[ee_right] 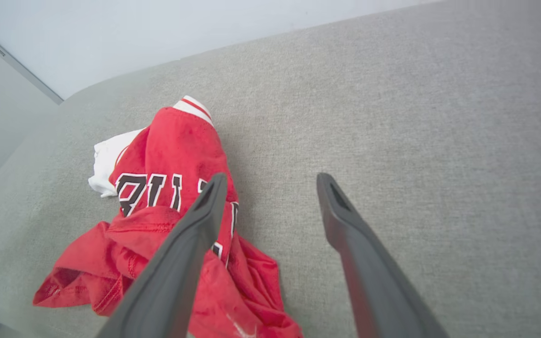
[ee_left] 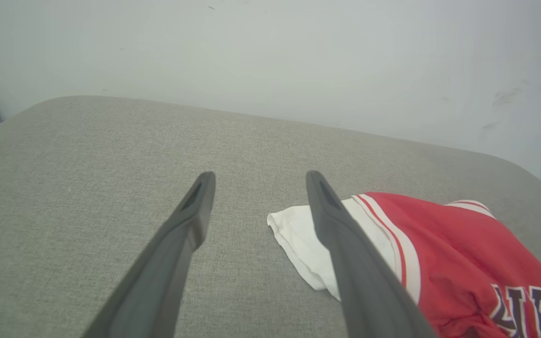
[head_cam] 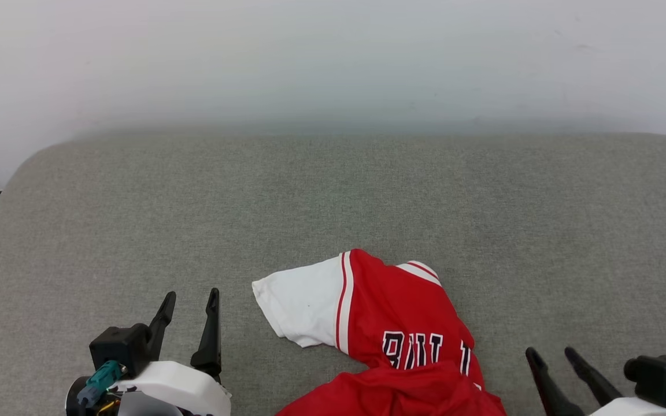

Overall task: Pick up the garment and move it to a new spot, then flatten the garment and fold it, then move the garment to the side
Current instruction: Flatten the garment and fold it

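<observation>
I need to reach with my left gripper and grab the white sleeve's hem (head_cam: 266,308), which sticks out free, because the garment's red cloth (head_cam: 393,389) lies bunched and slack.
The garment (head_cam: 391,323) lies crumpled on the grey cushioned surface at the near middle: red jersey cloth, one white sleeve spread to the left, part of the black lettering showing. My left gripper (head_cam: 191,297) stands open to the left of the sleeve, nothing between its fingers. In the left wrist view the garment (ee_left: 449,253) lies to the right, partly behind my left gripper's (ee_left: 257,180) right finger. My right gripper (head_cam: 551,350) is open at the garment's right, empty. The right wrist view shows the garment (ee_right: 167,188) bunched left of my right gripper (ee_right: 273,180).
The grey cushioned surface (head_cam: 333,190) stretches wide beyond and to both sides of the garment. A pale wall (head_cam: 333,58) rises behind its far edge. The surface's rounded left corner (head_cam: 21,167) drops off toward a grey object.
</observation>
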You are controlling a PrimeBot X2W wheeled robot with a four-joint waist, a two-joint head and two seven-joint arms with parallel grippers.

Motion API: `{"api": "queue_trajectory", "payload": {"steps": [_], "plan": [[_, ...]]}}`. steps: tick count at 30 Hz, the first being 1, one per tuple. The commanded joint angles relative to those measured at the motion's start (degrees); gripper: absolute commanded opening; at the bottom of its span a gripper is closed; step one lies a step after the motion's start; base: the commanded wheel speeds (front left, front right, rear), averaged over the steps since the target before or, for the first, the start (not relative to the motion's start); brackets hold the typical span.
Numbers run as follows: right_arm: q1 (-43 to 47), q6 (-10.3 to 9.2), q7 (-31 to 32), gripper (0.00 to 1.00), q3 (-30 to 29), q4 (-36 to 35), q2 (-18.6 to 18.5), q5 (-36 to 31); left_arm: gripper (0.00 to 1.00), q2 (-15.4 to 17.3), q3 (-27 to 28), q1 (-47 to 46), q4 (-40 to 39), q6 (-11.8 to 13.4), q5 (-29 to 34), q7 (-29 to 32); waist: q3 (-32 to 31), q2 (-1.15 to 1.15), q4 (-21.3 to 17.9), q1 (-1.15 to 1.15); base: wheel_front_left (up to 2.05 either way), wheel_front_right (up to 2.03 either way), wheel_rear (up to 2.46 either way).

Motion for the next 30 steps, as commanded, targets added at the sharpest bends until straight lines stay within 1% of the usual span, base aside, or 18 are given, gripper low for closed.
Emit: {"api": "queue_trajectory", "payload": {"steps": [1,3,5,10,15,21,25,26,30], "plan": [[-1.86,-0.04,-1.63,1.00,-1.44,0.75,0.38,-0.73,1.00,0.26,0.12,0.62,-0.28,0.33,-0.04,0.14,0.00,0.00,-0.04,0.01,0.00,0.00,0.00],[-2.90,-0.04,-1.55,1.00,-2.17,1.62,0.48,-0.88,1.00,0.32,0.13,0.50,-0.46,0.43,-0.08,0.18,0.23,0.00,0.00,0.01,0.00,0.00,0.00],[-4.45,-0.04,-0.44,1.00,-2.29,2.72,-0.56,-1.46,1.00,0.38,0.13,-0.16,-0.67,0.37,-0.01,0.22,0.88,0.00,0.23,0.01,0.00,0.00,0.00],[-8.86,-0.04,6.78,1.00,0.48,5.24,-3.29,-0.88,1.00,0.01,-0.12,-1.75,-0.71,-0.19,0.20,0.00,2.99,0.00,1.62,0.01,0.00,0.00,0.00],[-14.81,-0.04,13.48,1.00,6.01,6.82,-6.62,1.41,1.00,-0.64,-0.38,-3.31,-0.18,-0.75,0.30,-0.32,5.72,0.00,3.69,0.01,0.00,0.00,0.00],[-22.23,-0.04,18.16,1.00,12.08,9.98,-10.38,3.14,1.00,-1.57,-0.51,-5.28,0.66,-1.66,0.42,-1.02,8.89,0.00,6.12,0.01,0.00,0.00,0.00],[-26.00,-0.04,20.56,1.00,16.00,14.09,-12.17,5.02,1.00,-2.00,-0.45,-6.27,1.33,-2.22,0.42,-1.47,10.36,0.00,7.17,0.01,0.00,0.00,0.00],[-27.65,-0.04,22.80,1.00,19.33,17.65,-13.13,6.89,1.00,-2.43,-0.41,-6.75,1.84,-2.54,0.55,-1.82,10.99,0.00,7.68,0.01,0.00,0.00,0.00],[-27.92,-0.03,24.74,1.00,23.02,21.96,-13.34,9.38,1.00,-2.99,-0.36,-7.28,2.51,-2.76,0.82,-2.13,11.72,0.00,8.17,0.01,0.00,0.00,0.00]]}}
